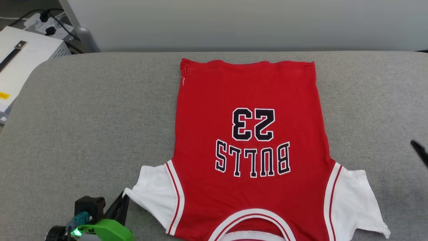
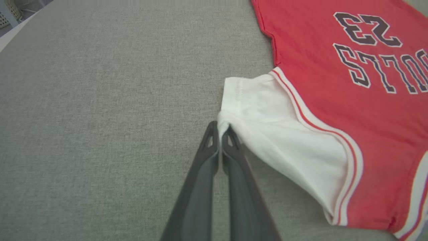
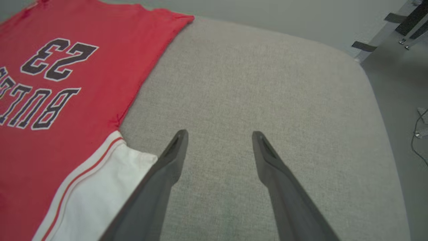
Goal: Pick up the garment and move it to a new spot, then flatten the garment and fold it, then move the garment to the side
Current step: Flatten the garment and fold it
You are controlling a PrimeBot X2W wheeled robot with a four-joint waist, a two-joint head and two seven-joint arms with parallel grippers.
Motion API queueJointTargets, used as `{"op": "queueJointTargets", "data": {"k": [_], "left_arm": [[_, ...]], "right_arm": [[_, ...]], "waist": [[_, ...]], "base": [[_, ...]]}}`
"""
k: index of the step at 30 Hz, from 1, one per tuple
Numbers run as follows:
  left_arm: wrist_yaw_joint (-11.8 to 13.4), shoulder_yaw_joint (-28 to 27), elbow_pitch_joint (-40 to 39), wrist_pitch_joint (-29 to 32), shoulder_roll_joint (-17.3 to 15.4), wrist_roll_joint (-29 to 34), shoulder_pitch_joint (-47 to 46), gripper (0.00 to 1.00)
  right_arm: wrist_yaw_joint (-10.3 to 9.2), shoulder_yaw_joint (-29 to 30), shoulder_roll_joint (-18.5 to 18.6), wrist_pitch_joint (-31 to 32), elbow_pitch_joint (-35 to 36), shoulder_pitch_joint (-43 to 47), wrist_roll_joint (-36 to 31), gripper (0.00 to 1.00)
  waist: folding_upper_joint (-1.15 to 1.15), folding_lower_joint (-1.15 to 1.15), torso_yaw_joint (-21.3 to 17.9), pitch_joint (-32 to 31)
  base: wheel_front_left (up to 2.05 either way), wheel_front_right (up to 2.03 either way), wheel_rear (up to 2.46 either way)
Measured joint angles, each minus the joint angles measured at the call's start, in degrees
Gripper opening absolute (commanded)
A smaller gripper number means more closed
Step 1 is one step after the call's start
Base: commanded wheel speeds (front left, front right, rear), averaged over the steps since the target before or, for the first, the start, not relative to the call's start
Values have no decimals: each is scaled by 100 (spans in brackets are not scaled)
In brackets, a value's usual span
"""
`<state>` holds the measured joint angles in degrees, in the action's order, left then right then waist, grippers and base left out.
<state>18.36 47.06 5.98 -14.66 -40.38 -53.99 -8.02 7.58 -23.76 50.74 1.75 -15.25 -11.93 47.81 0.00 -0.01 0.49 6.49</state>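
I should grab the garment next with my right gripper by its far right hem corner. Then I can fold the garment.
The garment, a red jersey with white sleeves and "BULLS 23" face up, lies spread flat on the grey table with its collar toward me and its hem at the far side. My left gripper is shut on the edge of the garment's left white sleeve; in the head view it sits at the lower left by that sleeve's corner. To the right of the other sleeve, my right gripper stands open over bare cloth with nothing between its fingers. One dark fingertip pokes in at the head view's right edge.
The grey padded table has bare room left and right of the garment. A white box and a power strip with cables stand off its far left corner. A pale wall runs behind. Floor with cables lies beyond the right edge.
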Motion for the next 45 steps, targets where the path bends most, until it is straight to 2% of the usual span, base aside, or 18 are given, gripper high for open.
{"op": "queueJointTargets", "data": {"k": [4,7,12,19,24,27,34,39,40,41,45], "left_arm": [[129,-40,-367,0,65,275,-188,0],[232,-21,-587,0,133,434,-357,0],[236,69,-761,0,298,739,-778,0],[201,137,-890,0,662,1061,-1283,0],[152,144,-942,0,909,1335,-1501,0],[101,133,-1014,0,1076,1426,-1593,0],[-12,44,-1007,0,1255,1684,-1684,0],[-135,53,-936,0,1366,1742,-1750,0],[-148,42,-912,0,1372,1750,-1750,0],[-148,34,-881,0,1376,1761,-1750,0],[-148,-68,-814,0,1400,1858,-1733,0]], "right_arm": [[0,813,79,316,449,-727,-178,100],[-1,1169,-71,825,659,-1443,-270,100],[-2,1077,-301,2417,626,-2628,-321,100],[-3,810,-548,4863,-178,-4274,-331,100],[-3,697,-661,5913,-704,-5085,-748,100],[-3,724,-735,6214,-1058,-5397,-1129,100],[-5,824,-805,6254,-1474,-5336,-1327,100],[-5,905,-560,6263,-1386,-5263,-1254,100],[-5,913,-520,6267,-1346,-5249,-1214,16],[-5,937,-500,6259,-1324,-5239,-1193,0],[-5,936,-554,6060,-1272,-5164,-1173,0]], "waist": [[0,0,128,233],[0,0,242,456],[0,0,475,889],[0,1,889,1563],[0,1,1232,2026],[0,1,1493,2380],[0,1,1865,2914],[0,1,2069,3107],[0,1,2099,3123],[0,1,2114,3122],[0,1,2112,3038]], "base": [[0,0,0],[0,0,0],[0,0,0],[0,0,0],[0,0,0],[0,0,0],[0,0,0],[0,0,0],[0,0,0],[0,0,0],[0,0,0]]}}
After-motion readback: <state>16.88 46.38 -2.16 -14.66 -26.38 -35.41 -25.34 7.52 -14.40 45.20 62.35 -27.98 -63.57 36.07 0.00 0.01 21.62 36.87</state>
